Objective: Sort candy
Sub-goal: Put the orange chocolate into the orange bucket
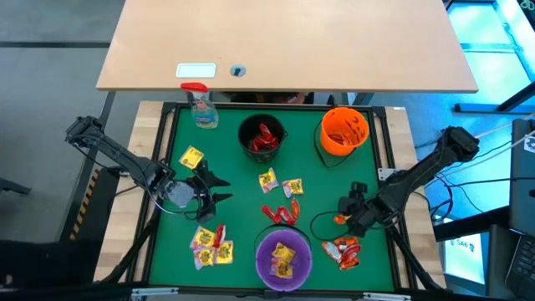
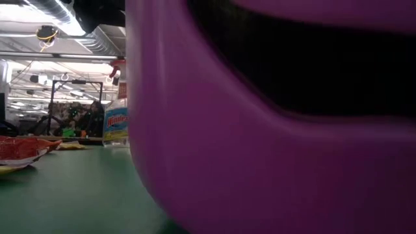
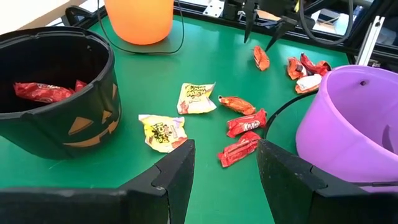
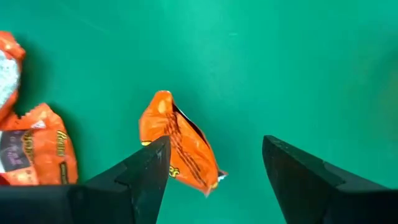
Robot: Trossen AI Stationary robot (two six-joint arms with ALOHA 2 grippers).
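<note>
In the right wrist view one fingertip hangs above the orange packet's edge, so my right gripper comes down, before closing on it.
Candy packets lie scattered on the green mat. There is a yellow one, two yellow ones and red ones mid-table, a mixed pile, and an orange pile. The black bowl holds red candy, the orange bowl holds orange candy, and the purple bowl holds yellow candy. My left gripper is open and hovers left of the middle packets. My right gripper is open, pointing down over a single orange packet that lies flat on the mat. My right gripper comes from above with its fingers apart. One fingertip stands at the edge of the orange packet; I cannot tell whether it touches. The packet lies on the mat.
A spray bottle with a red trigger stands at the far left corner of the mat. The purple bowl fills most of the low view. The black bowl is close to my left gripper. A raised dark frame edges the mat.
</note>
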